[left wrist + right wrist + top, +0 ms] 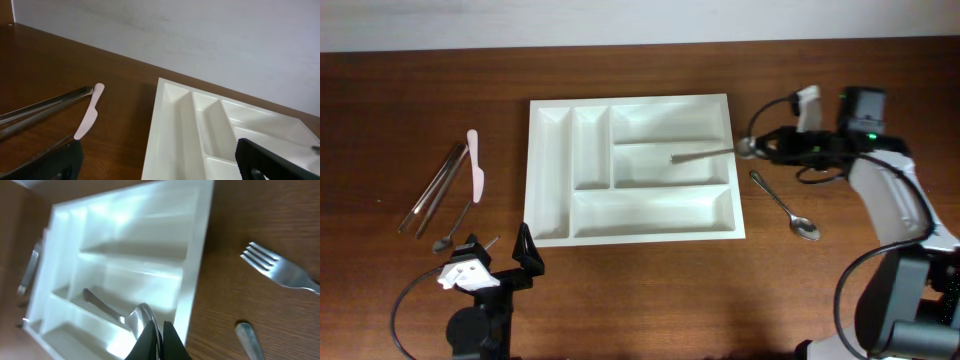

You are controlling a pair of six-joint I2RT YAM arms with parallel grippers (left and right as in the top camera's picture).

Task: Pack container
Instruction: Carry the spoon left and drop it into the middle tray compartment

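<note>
The spoon would end up with its bowl (140,316) at the tray's rim if the right gripper opened now, so the right gripper needs to keep holding the spoon and move about 7 cm to the left and about 5 cm down first, then let go.
The container (529,170) is a white compartmented tray lying mid-table, also seen in the left wrist view (152,135) and the right wrist view (197,255). My right gripper (755,148) hovers at its right edge, shut on the bowl of a metal spoon (705,154). The spoon's handle reaches left over the middle long compartment. In the right wrist view the fingertips (152,335) pinch the spoon bowl (140,316) just above the tray's rim. My left gripper (498,247) rests near the tray's front left corner, open with nothing between its fingers (60,162).
A second spoon (785,205) lies on the table right of the tray. A fork (280,270) lies beyond it near the right arm. Left of the tray lie a pink knife (475,165), metal utensils (435,190) and a small spoon (450,232).
</note>
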